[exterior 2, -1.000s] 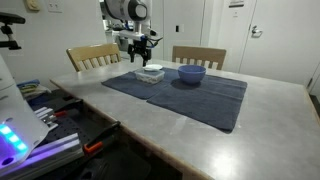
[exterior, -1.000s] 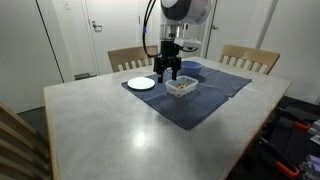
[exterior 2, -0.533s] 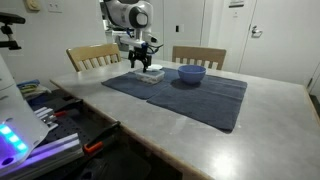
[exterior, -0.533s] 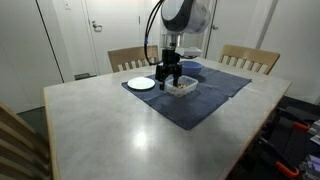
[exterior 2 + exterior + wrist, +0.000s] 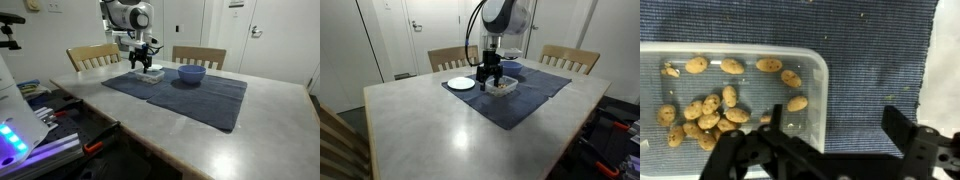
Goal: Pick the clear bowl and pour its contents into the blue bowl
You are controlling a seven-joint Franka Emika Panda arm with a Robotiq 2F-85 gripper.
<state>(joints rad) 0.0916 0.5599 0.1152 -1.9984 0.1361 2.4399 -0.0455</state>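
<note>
My gripper should close on the clear bowl's side. One finger is inside the clear bowl and the other is outside over the cloth, so my gripper would hold the clear bowl's side (image 5: 822, 112) if it closed now.
The clear bowl (image 5: 730, 95) is a low transparent container holding several small tan pieces. It sits on a dark blue cloth (image 5: 875, 60) and shows in both exterior views (image 5: 503, 87) (image 5: 151, 73). My gripper (image 5: 838, 122) is open and low over it. One finger (image 5: 775, 122) is inside the bowl's right wall and the other (image 5: 902, 125) is outside over the cloth. The gripper shows in both exterior views (image 5: 488, 79) (image 5: 146, 66). The blue bowl (image 5: 191, 74) stands on the cloth beside the clear bowl, partly behind the arm in an exterior view (image 5: 512, 66).
A flat white plate (image 5: 461, 83) lies at the cloth's corner next to the clear bowl. The cloth (image 5: 520, 102) covers the far part of the grey table (image 5: 440, 130). Two wooden chairs (image 5: 448, 57) (image 5: 570, 58) stand behind the table.
The gripper came down from above the clear bowl to straddle its wall. In the last half second nothing visibly moved.
</note>
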